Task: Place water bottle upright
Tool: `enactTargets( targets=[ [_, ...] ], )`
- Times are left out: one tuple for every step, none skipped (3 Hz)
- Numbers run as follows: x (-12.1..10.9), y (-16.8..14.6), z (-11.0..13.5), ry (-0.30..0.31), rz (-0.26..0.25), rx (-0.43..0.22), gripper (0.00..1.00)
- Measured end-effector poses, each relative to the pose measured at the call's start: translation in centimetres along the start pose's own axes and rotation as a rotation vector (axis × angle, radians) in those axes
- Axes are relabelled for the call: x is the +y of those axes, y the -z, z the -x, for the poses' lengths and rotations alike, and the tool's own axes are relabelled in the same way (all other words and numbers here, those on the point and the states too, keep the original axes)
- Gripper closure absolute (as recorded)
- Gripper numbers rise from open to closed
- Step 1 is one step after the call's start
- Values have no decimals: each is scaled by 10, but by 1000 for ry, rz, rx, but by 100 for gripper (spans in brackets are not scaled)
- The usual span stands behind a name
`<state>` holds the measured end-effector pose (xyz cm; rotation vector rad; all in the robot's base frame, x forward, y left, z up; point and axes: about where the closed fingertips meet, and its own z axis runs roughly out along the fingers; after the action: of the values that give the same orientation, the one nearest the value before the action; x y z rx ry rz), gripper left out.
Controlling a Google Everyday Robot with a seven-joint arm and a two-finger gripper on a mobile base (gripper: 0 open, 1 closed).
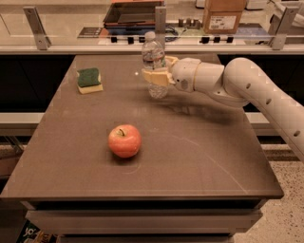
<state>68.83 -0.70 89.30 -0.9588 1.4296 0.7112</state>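
The water bottle's base meets the brown table, so it is time to open my gripper now, and the bottle would stand upright.
The water bottle [154,62] is a small clear ribbed bottle with a white cap and a thin label band. It stands upright at the back middle of the brown table [199,152], its base on or just above the surface. My gripper [157,71] reaches in from the right on a white arm and is shut on the bottle's middle, one tan finger in front of it and one behind.
A red apple [124,140] sits at the front middle of the table. A green and yellow sponge [89,79] lies at the back left. Behind the table runs a counter with a cardboard box [223,15] and a dark tray [133,13].
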Motion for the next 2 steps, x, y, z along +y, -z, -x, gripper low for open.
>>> enactTargets(
  targets=[
    [0, 0, 0, 0, 0, 0, 100],
    [0, 0, 0, 0, 0, 0, 100]
  ],
)
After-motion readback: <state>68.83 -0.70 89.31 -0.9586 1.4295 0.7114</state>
